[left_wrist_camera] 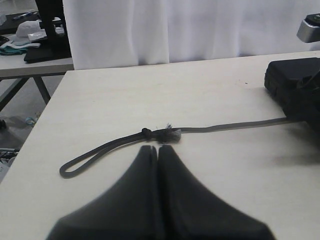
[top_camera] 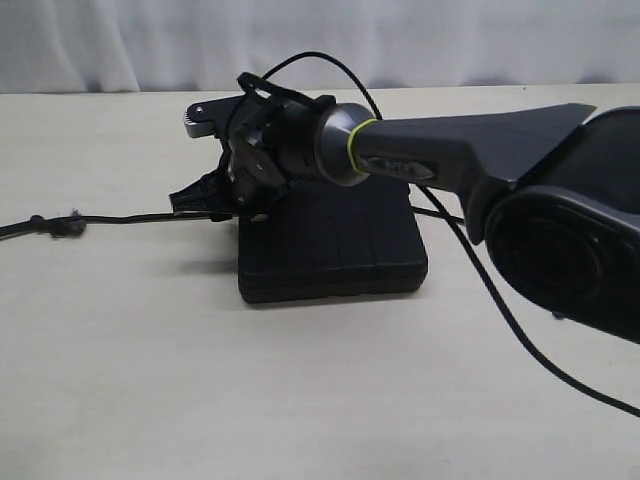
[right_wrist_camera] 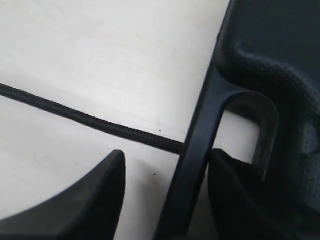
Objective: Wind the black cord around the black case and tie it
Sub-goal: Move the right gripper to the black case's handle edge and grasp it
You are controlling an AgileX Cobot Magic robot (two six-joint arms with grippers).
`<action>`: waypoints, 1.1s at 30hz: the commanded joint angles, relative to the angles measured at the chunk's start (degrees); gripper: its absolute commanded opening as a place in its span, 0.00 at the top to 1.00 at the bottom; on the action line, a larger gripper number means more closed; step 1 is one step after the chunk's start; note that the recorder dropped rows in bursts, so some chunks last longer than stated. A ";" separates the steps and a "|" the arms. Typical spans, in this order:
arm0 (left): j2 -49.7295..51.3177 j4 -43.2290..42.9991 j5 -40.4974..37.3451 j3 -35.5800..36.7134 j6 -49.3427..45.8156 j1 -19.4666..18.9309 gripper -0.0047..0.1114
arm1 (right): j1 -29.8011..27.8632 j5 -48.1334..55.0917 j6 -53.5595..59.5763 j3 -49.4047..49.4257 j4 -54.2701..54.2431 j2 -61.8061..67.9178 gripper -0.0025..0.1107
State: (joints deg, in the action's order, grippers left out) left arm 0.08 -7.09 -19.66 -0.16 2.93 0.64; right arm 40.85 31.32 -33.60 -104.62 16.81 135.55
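Observation:
The black case needs to stand up over the cord for wrapping, so my right gripper should grab it by its handle bar (right_wrist_camera: 200, 145) next.
The black case (top_camera: 340, 250) lies flat mid-table. The black cord (top_camera: 130, 217) runs along the table from the left edge to the case's left end, with a frayed knot (top_camera: 68, 225). My right gripper (top_camera: 200, 198) reaches across to that end. In the right wrist view it is open (right_wrist_camera: 167, 160) and straddles the case's handle bar (right_wrist_camera: 200, 145); one finger stands outside, the other inside the slot. The cord (right_wrist_camera: 75, 114) passes under the bar. My left gripper (left_wrist_camera: 158, 149) is shut and empty, just short of the cord's knot (left_wrist_camera: 160, 134) and loop (left_wrist_camera: 85, 161).
The right arm's thin black cable (top_camera: 520, 320) trails over the table right of the case. A white curtain (top_camera: 320, 40) hangs behind the table. In the left wrist view the table's left edge (left_wrist_camera: 35, 140) drops off, with a cluttered side table (left_wrist_camera: 35, 50) beyond.

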 commanded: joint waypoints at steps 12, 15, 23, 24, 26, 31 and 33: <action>-0.08 0.14 0.66 0.16 0.11 -0.26 0.96 | -0.08 2.94 -0.46 -1.78 4.52 0.80 0.55; -0.08 0.14 0.66 0.16 0.11 -0.26 0.96 | -0.08 8.00 -3.70 -3.40 8.25 0.80 0.55; -0.08 0.14 0.66 0.16 0.11 -0.26 0.96 | -0.08 9.04 -5.07 -3.82 8.89 1.34 0.55; -0.08 0.14 0.66 0.16 0.11 -0.26 0.96 | -0.08 9.04 -5.25 -3.82 8.89 1.60 0.55; -0.08 0.14 0.66 0.16 0.11 -0.26 0.96 | -0.08 9.04 -6.01 -3.82 8.89 2.03 0.55; -0.08 0.14 0.66 0.16 0.11 -0.26 0.96 | -0.08 9.15 -6.24 -3.82 8.89 2.39 0.65; -0.08 0.14 0.66 0.16 0.11 -0.26 0.96 | -0.08 9.26 -6.24 -3.82 8.89 2.39 0.74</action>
State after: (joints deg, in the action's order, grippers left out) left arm 0.08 -7.09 -19.66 -0.16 2.93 0.64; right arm 41.22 38.14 -39.41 -108.68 25.28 137.42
